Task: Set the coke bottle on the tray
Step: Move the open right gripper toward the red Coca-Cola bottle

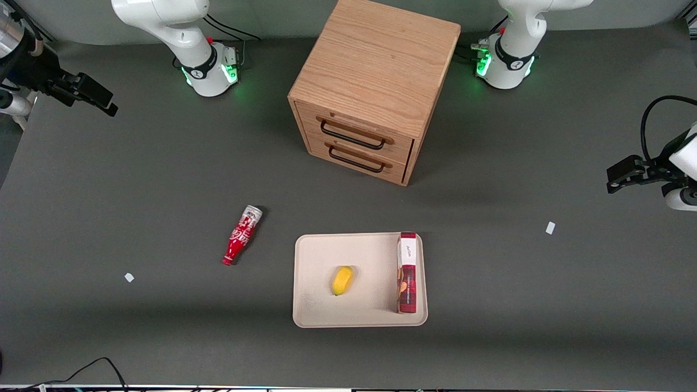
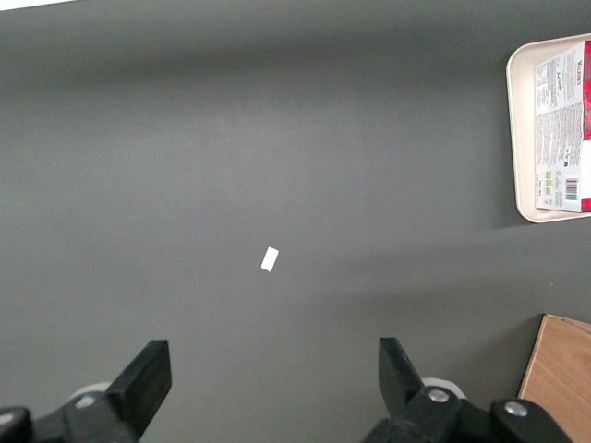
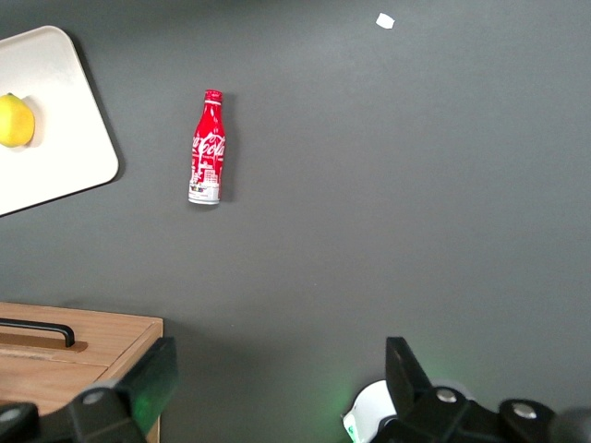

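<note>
The coke bottle narrows to a slim neck (image 1: 230, 253), so my right gripper will next grab the bottle around its wide lettered body (image 1: 242, 232).
The coke bottle (image 1: 242, 235) (image 3: 208, 148) is a slim red bottle with white lettering. It lies on its side on the dark table, its red cap pointing toward the front camera and its silver base away. It rests beside the cream tray (image 1: 316, 256) (image 3: 55, 138), toward the working arm's end, and does not touch it. My right gripper (image 1: 101, 102) (image 3: 277, 374) hangs open and empty at the working arm's end of the table. It is well apart from the bottle and farther from the front camera.
On the tray lie a yellow lemon (image 1: 342, 280) and a red-and-white box (image 1: 407, 272) standing along one short rim. A wooden two-drawer cabinet (image 1: 375, 81) stands farther from the camera than the tray. Small white scraps (image 1: 129, 277) (image 1: 550, 227) lie on the table.
</note>
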Available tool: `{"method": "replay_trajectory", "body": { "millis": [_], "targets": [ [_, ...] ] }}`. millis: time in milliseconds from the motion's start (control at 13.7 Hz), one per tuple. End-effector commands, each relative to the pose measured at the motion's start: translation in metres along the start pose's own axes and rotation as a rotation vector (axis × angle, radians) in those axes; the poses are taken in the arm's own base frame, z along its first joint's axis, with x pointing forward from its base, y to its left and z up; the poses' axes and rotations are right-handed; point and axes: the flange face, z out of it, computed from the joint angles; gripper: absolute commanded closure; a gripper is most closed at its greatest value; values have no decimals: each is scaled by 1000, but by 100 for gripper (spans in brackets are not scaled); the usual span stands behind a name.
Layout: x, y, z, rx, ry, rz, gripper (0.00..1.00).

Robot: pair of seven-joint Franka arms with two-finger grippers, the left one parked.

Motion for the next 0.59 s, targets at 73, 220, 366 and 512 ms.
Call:
{"method": "replay_trajectory", "body": {
  "millis": [73, 220, 366, 512],
  "targets": [
    [1, -4, -6, 13, -30, -29, 0],
    [1, -3, -5, 12, -35, -29, 0],
    [-1, -15, -3, 9, -36, -50, 0],
    [24, -36, 4, 31, -57, -55, 0]
  ]
}}
